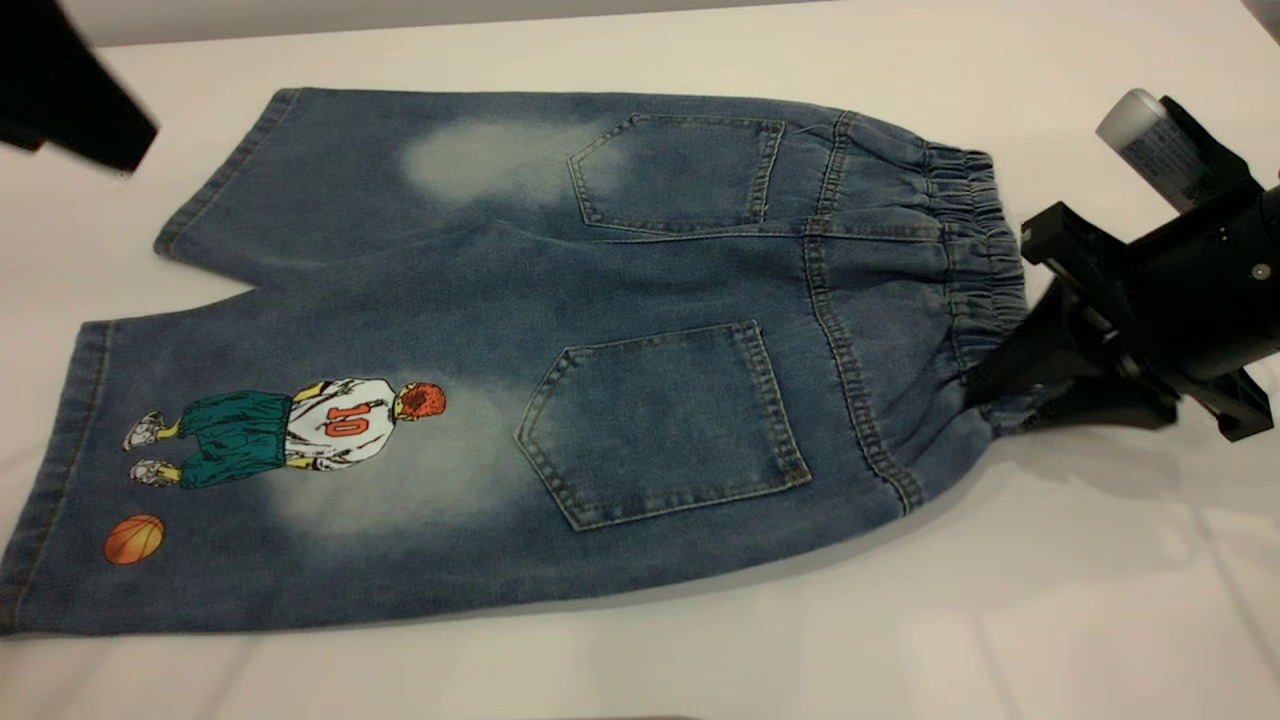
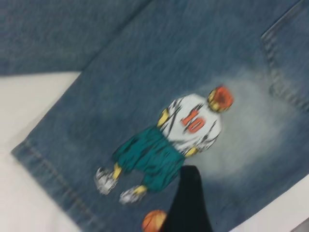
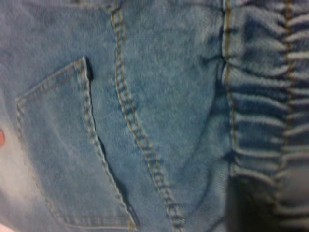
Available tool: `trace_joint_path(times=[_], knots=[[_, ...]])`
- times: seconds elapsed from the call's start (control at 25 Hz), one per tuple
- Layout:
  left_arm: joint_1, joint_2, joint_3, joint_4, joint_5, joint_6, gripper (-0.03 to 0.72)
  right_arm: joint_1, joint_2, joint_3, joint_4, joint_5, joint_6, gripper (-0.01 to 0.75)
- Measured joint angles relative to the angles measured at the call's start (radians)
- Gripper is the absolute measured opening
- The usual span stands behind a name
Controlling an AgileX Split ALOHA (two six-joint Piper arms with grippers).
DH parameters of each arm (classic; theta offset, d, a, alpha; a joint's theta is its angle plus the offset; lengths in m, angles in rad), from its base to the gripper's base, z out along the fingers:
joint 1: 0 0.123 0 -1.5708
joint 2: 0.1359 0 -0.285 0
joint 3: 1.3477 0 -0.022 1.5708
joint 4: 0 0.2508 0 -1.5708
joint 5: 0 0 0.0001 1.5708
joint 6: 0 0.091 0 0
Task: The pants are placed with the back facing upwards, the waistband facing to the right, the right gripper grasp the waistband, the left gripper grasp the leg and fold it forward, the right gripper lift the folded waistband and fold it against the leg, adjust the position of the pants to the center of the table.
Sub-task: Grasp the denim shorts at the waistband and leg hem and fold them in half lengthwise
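I will next grip the pants with my left gripper by the hem corner (image 1: 22,610) beside the basketball, so that I can fold the printed leg over the plain leg (image 1: 324,174).
The pants (image 1: 560,330) lie flat on the white table (image 1: 1050,600), back up, two patch pockets showing. The ruffled waistband (image 1: 975,240) points right. The leg (image 1: 250,450) with the number-10 player and orange ball is at the near left. My right gripper (image 1: 995,405) is at the waistband's near corner, its fingers pinched onto the gathered denim; its wrist view shows one dark finger (image 3: 248,208) over the waistband (image 3: 270,96). My left gripper (image 2: 236,203) hovers open above the printed leg (image 2: 159,72), with one black finger (image 2: 189,203) in view beside the ball.
The left arm (image 1: 65,90) shows as a dark shape at the far left corner, above the table. The plain leg (image 1: 330,180) with a pale faded patch lies at the far side. Bare white tabletop surrounds the shorts.
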State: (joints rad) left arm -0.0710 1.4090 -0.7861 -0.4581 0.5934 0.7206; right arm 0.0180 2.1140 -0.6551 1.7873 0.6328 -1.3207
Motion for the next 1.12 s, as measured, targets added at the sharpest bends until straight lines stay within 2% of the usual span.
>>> trace_joint_path(times=[0.04,0.12,0.36,0.52,0.64,0.92,1.12], knots=[[0.000,0.015,0.000,0.029,0.001,-0.014,0.557,0.000,0.000,0.000,0.006,0.000,-0.012,0.060],[0.000,0.051,0.000,0.082,0.002,-0.032,0.557,0.000,0.000,0.000,0.008,0.002,-0.030,0.039],[0.000,0.211,0.001,0.252,0.073,-0.042,0.557,0.000,0.000,0.000,0.008,0.006,-0.054,0.037],[0.000,0.278,0.064,0.326,0.063,-0.050,0.552,0.000,0.000,0.000,0.008,0.007,-0.071,0.037],[0.000,0.287,0.156,0.379,-0.014,-0.051,0.549,0.000,0.000,0.000,0.008,0.007,-0.071,0.038],[0.000,0.291,0.290,0.392,-0.320,-0.073,0.548,0.000,0.000,0.000,0.008,0.007,-0.072,0.041],[0.000,0.353,0.295,0.392,-0.386,-0.076,0.548,0.000,0.000,0.000,0.009,0.007,-0.072,0.045]])
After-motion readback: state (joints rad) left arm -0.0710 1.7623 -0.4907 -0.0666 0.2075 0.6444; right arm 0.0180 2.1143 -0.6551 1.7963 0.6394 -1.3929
